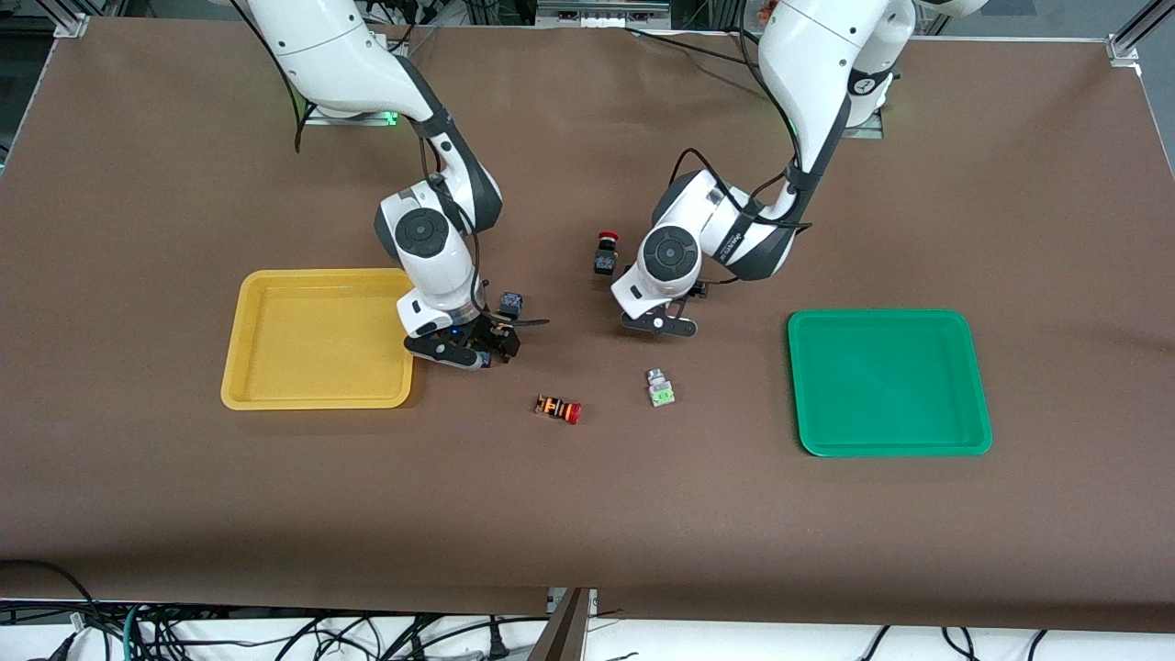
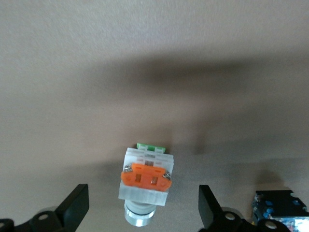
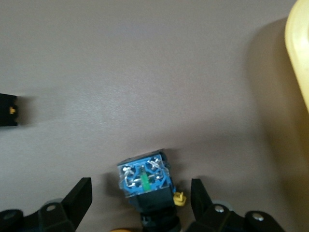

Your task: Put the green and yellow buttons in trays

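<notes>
I should close my left gripper now, because its fingers are on either side of the whitish button's orange-faced body (image 2: pixel 146 178) in the left wrist view.
My right gripper (image 1: pixel 479 353) is open beside the yellow tray (image 1: pixel 275 386), and its fingers (image 3: pixel 79 198) straddle a black-bodied button with a blue terminal block (image 3: pixel 145 181) without touching it. My left gripper (image 1: pixel 657 327) is open, with its fingers (image 2: pixel 75 205) on either side of a whitish button with an orange face (image 2: pixel 145 183), also without touching. A whitish button with a green face (image 1: pixel 659 389) lies nearer the front camera than the left gripper; I cannot tell if it is the same one. The green tray (image 1: pixel 826 431) is empty.
A black switch with a red mushroom cap (image 1: pixel 604 252) stands between the arms. An orange-striped red-capped switch (image 1: pixel 558 408) lies nearer the front camera. A small black-and-blue switch body (image 1: pixel 511 303) sits beside the right gripper. The yellow tray's rim (image 3: pixel 299 72) is close to the right gripper.
</notes>
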Tool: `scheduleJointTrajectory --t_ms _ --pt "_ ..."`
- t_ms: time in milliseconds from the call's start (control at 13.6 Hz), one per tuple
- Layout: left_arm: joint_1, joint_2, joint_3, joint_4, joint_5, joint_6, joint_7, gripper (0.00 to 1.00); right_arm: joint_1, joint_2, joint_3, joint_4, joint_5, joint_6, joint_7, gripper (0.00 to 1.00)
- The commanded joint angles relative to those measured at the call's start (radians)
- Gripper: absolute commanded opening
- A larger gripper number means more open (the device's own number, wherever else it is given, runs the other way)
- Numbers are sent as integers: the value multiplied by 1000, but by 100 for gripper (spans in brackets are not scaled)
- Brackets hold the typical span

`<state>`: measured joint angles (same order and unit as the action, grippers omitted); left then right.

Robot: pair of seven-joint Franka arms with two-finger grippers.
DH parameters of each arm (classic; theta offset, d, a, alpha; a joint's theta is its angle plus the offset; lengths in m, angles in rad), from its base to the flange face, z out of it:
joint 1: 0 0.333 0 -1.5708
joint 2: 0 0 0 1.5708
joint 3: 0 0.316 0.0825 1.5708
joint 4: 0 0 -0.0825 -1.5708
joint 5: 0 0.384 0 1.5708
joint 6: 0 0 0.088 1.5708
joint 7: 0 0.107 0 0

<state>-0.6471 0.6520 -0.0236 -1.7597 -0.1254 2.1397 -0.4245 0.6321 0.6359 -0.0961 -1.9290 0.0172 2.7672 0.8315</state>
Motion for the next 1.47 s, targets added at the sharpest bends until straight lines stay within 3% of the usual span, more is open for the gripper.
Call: scheduleJointTrajectory --t_ms 0,74,147,221,442,663,811,958,1105,1400 --pt "-23 7 5 -27 -13 45 7 74 6 -9 -5 -19 -16 25 11 73" --pt "-28 15 5 -24 -13 54 7 38 4 -9 -4 -22 -16 25 11 62" --pt "-26 14 5 -18 -13 54 7 14 6 -9 -4 -22 -16 25 9 48" --pt "-28 8 7 -12 -11 52 9 4 6 -9 -4 -22 -16 23 11 35" --pt "-13 -44 16 -10 -10 20 12 0 6 -15 -4 -21 -16 20 -6 2" --pt "50 -112 54 54 90 -134 18 0 -5 -53 -31 -7 -16 -45 -104 0" --pt "133 -111 56 132 180 -251 123 0 -9 -97 -95 19 -10 -173 -243 0" --pt "254 -111 54 140 211 -254 318 0 -34 -140 -142 16 -8 -225 -386 0" --pt "360 -98 54 140 211 -239 476 0 -93 -177 -149 10 -6 -282 -484 0" --pt "483 -8 54 122 211 -85 645 3 -234 -211 -149 -36 36 -293 -726 0"
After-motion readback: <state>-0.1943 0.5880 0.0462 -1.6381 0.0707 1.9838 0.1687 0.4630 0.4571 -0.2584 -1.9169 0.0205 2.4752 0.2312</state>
